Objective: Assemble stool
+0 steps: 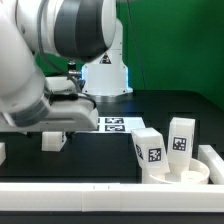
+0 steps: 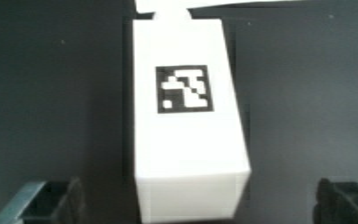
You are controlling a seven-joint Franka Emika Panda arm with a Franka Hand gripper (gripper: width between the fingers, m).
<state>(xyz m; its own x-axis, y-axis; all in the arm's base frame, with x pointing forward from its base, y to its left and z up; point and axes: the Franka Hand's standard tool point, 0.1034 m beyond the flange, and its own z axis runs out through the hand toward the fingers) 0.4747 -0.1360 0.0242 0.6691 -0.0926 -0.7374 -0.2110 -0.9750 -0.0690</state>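
My gripper next needs to pick up the white leg by its wide plain end point(image 2: 190, 192), so the narrow peg stays free to go into the seat.
The round white seat point(image 1: 185, 172) lies at the exterior view's right with two white tagged legs point(image 1: 150, 150) point(image 1: 180, 136) standing on it. The third leg point(image 2: 190, 110) lies flat on the black table with its tag facing up. In the exterior view this leg point(image 1: 52, 140) sits right under my hand. My gripper point(image 2: 194, 205) is open, with one dark finger point(image 2: 44, 202) on each side of the leg's near end. A gap shows on both sides. In the exterior view the gripper point(image 1: 55, 128) is low at the left, its fingertips showing just below the hand.
The marker board point(image 1: 120, 124) lies flat on the table behind the seat. A white raised border point(image 1: 80, 195) runs along the front and right of the table. A small white piece point(image 1: 2, 152) shows at the exterior view's left edge. The robot base point(image 1: 105, 75) stands at the back.
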